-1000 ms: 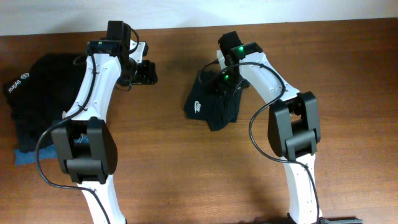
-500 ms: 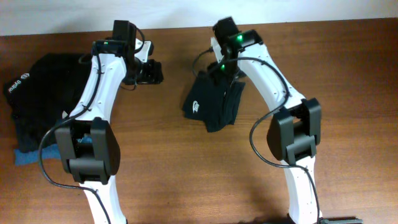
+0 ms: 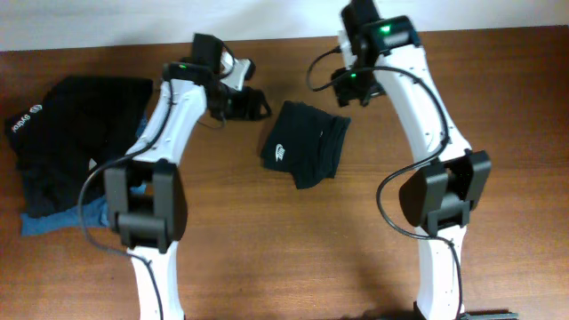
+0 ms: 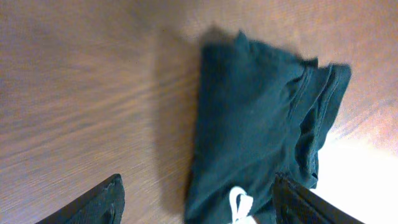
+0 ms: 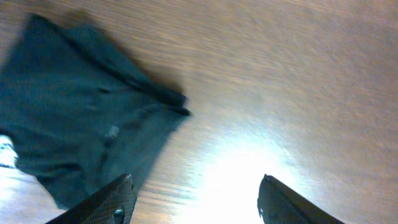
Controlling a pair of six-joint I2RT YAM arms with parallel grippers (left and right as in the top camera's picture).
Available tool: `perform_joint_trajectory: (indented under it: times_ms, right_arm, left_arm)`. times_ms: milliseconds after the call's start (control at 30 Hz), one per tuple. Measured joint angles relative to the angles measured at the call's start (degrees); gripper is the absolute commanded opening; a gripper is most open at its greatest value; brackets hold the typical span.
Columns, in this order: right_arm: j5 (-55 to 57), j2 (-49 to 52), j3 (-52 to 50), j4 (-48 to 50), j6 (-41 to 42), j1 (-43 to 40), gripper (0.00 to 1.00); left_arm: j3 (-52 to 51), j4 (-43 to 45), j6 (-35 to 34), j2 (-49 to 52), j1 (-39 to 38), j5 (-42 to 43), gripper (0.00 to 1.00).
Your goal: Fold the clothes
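Observation:
Next, the left gripper pinches the folded black T-shirt by its edge (image 3: 267, 148) (image 4: 194, 191) beside the swoosh, facing the pile, to stack it folded there.
A folded black T-shirt with a white swoosh logo (image 3: 302, 144) lies on the table's middle. It shows in the left wrist view (image 4: 261, 130) and the right wrist view (image 5: 81, 118). My left gripper (image 3: 253, 105) is open and empty just left of the shirt's upper edge, above the table. My right gripper (image 3: 348, 89) is open and empty above and right of the shirt. A pile of black clothes with white lettering (image 3: 62, 133) lies at the far left, with blue denim (image 3: 53, 222) under it.
The brown wooden table (image 3: 498, 133) stretches bare to the right and in front. A white wall edge (image 3: 89, 27) runs along the back.
My right gripper has let go of the folded shirt and moved up and right, away from it. My left gripper has moved right, toward the shirt.

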Motion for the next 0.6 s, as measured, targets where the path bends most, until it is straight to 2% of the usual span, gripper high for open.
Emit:
perform_joint_trajectory:
  times_ms: [167, 333, 400, 500, 600]
  right_arm:
    - [0.48, 0.00, 0.13, -2.14, -0.11, -2.89, 0.68]
    - [0.63, 0.00, 0.15, -2.38, -0.15, -3.19, 0.68]
    - [0.63, 0.00, 0.17, -2.47, -0.13, -3.19, 0.68]
    - [0.63, 0.00, 0.17, -2.54, -0.13, -3.19, 0.68]
    - [0.63, 0.00, 0.17, -2.86, -0.11, -3.19, 0.68]
  left_arm:
    - [-0.44, 1.42, 0.02, 5.99, -2.19, 2.99, 0.77]
    - [-0.50, 4.24, 0.02, 6.82, -4.68, 4.70, 0.78]
    - [-0.50, 4.50, 0.02, 6.95, -5.73, 4.98, 0.65]
    - [-0.50, 4.42, 0.50, 7.39, -7.21, 5.14, 0.20]
    - [-0.50, 4.28, 0.55, 8.31, -8.13, 5.16, 0.05]
